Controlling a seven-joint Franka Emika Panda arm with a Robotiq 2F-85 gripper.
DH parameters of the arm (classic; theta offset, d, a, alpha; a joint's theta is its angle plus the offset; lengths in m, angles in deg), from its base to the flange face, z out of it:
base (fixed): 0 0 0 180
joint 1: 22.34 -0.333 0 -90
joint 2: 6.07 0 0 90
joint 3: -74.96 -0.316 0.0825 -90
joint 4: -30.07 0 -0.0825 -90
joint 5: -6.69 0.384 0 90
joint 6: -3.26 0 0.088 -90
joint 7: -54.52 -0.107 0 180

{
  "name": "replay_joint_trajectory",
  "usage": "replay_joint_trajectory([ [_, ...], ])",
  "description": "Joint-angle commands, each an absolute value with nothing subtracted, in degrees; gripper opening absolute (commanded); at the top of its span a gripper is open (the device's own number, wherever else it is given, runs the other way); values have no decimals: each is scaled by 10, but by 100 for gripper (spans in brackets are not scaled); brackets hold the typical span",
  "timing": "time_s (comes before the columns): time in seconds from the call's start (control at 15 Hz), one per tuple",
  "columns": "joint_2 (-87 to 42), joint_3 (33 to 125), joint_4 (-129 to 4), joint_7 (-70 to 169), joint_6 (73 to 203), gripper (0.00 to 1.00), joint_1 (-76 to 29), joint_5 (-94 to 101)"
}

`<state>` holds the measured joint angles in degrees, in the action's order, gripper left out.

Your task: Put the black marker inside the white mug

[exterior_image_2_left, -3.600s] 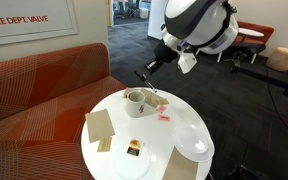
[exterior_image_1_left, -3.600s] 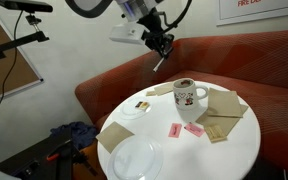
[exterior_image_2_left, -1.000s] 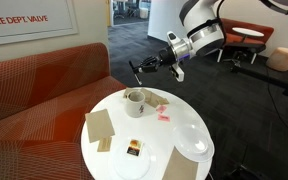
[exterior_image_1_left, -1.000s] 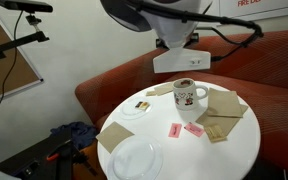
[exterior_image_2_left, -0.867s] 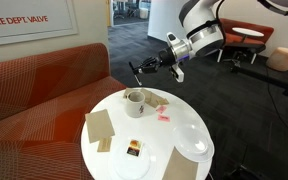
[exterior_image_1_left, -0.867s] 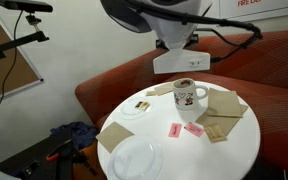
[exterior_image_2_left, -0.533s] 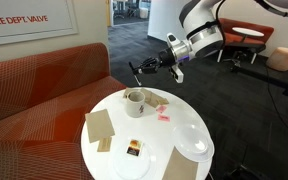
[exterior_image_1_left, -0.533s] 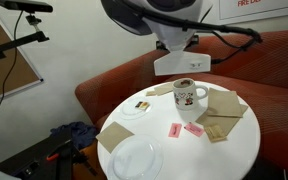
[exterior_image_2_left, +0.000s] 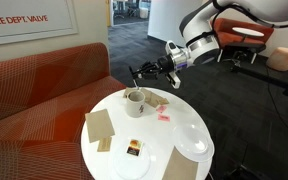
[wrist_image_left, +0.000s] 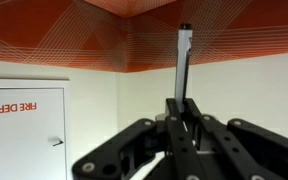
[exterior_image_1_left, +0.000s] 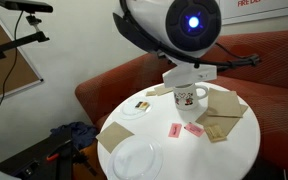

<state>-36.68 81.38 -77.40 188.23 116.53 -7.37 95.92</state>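
The black marker is still hanging above, so it would drop short if I opened now. My gripper needs to lower about 8 cm first and keep holding it until it is inside the mug (exterior_image_1_left: pixel 190 98).
The white mug (exterior_image_1_left: pixel 190 98) with a red print stands on the round white table (exterior_image_1_left: pixel 234 150), toward the sofa side; it also shows in an exterior view (exterior_image_2_left: pixel 134 100). My gripper (exterior_image_2_left: pixel 138 72) hangs in the air just above and beside the mug, pointing sideways. In the wrist view the gripper (wrist_image_left: pixel 182 104) is shut on the whitish-grey marker (wrist_image_left: pixel 184 58), which hangs down, crosswise to the fingers. In an exterior view the arm's body (exterior_image_1_left: pixel 174 25) hides the gripper and marker.
A large white plate (exterior_image_1_left: pixel 139 158), a small plate (exterior_image_1_left: pixel 137 107), brown napkins (exterior_image_1_left: pixel 114 135) and pink packets (exterior_image_1_left: pixel 174 130) lie on the table. A red sofa (exterior_image_2_left: pixel 34 80) curves behind it. A tripod stand (exterior_image_1_left: pixel 14 40) stands by the wall.
The arm has turned and swung, its body now filling more of one exterior view. The gripper with the marker has dropped slightly toward the mug.
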Motion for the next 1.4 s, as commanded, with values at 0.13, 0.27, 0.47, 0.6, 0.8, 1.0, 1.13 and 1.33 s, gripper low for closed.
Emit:
replay_joint_trajectory([
  [0.13, -415, 824, -729, 1900, 1120, 3, -70, 967],
  [0.27, -427, 824, -719, 1898, 1125, 3, -72, 966],
  [0.47, -443, 825, -706, 1897, 1132, 3, -75, 963],
  [0.6, -451, 825, -701, 1894, 1134, 3, -76, 962],
  [0.8, -460, 826, -701, 1891, 1135, 3, -75, 959],
  [1.0, -469, 828, -701, 1890, 1138, 3, -75, 960],
  [1.13, -475, 829, -702, 1888, 1143, 3, -76, 960],
  [1.33, -480, 830, -704, 1886, 1152, 37, -78, 963],
])
